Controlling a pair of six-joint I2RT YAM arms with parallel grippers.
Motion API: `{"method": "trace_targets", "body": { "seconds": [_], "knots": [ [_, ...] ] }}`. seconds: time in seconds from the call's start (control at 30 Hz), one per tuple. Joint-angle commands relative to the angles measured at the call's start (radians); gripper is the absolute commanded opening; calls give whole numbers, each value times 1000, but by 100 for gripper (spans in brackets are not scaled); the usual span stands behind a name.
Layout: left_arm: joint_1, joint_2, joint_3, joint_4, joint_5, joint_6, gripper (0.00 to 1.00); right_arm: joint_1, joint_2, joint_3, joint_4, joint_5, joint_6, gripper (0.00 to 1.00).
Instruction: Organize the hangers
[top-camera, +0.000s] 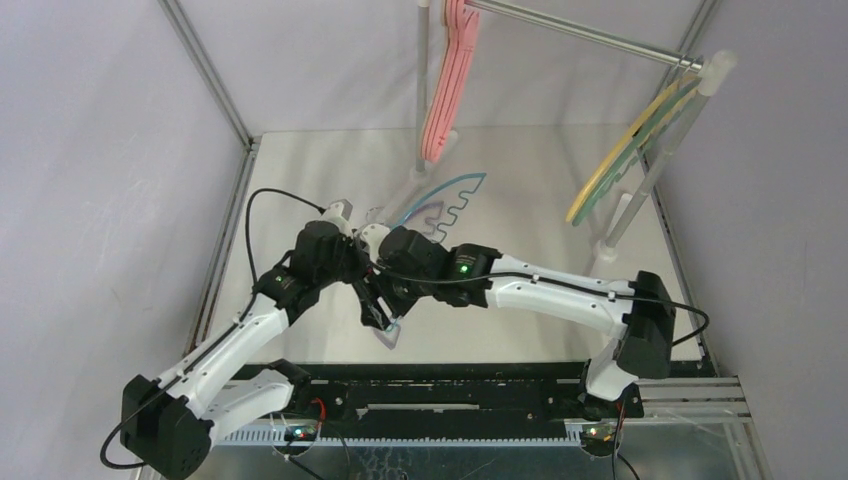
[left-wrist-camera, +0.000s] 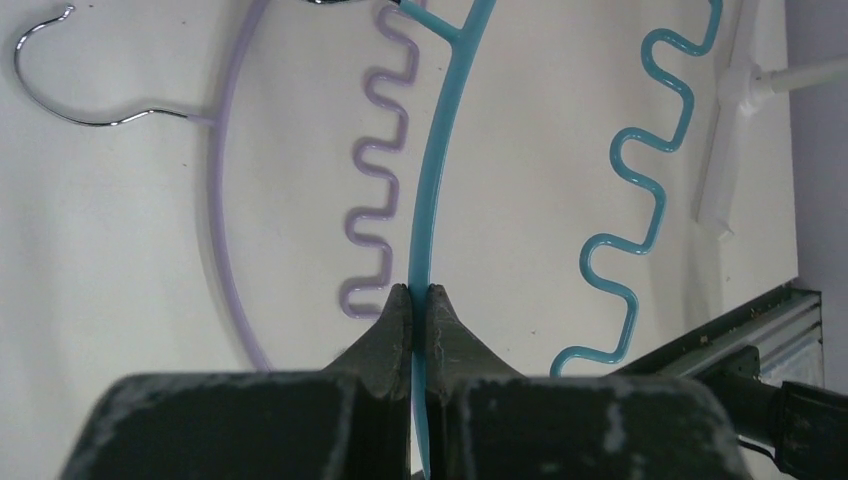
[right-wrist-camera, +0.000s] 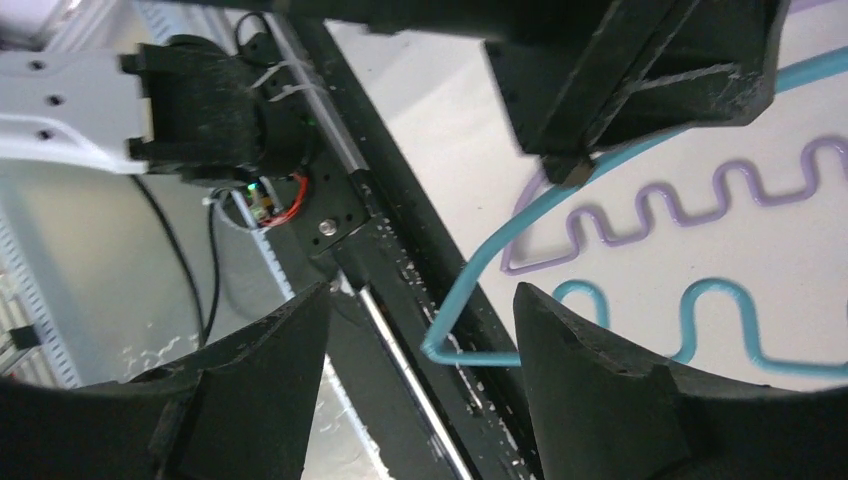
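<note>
I should grab the blue hanger's curved arc (top-camera: 392, 324) (right-wrist-camera: 459, 297) beside its near corner with my right gripper next. The blue hanger's hook then stays free to hang on the bar.
My left gripper (left-wrist-camera: 420, 298) is shut on the curved arc of the blue hanger (left-wrist-camera: 445, 150), whose wavy bar runs to its right. In the top view the blue hanger (top-camera: 455, 190) is lifted at its near end between the two wrists. The purple hanger (left-wrist-camera: 222, 230) lies flat on the table under it, metal hook to the left. My right gripper (right-wrist-camera: 422, 300) is open, its jaws on either side of the blue hanger's corner (right-wrist-camera: 438, 345), not touching. Pink hangers (top-camera: 445, 90) hang at the rail's left end, yellow and green ones (top-camera: 625, 150) at its right end.
The grey metal rail (top-camera: 580, 30) on white poles crosses the back of the table. A white pole foot (left-wrist-camera: 735, 130) lies just right of the blue wavy bar. The black base rail (right-wrist-camera: 400, 260) runs along the near edge under my right gripper.
</note>
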Motion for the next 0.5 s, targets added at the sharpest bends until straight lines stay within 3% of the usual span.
{"method": "trace_targets", "body": {
  "seconds": [0.0, 0.47],
  "knots": [
    [-13, -63, 76, 20, 40, 2, 0, 13, 46, 48, -15, 112, 33, 75],
    [-13, -146, 144, -52, 89, -27, 0, 74, 172, 136, -90, 403, 101, 69]
  ]
}}
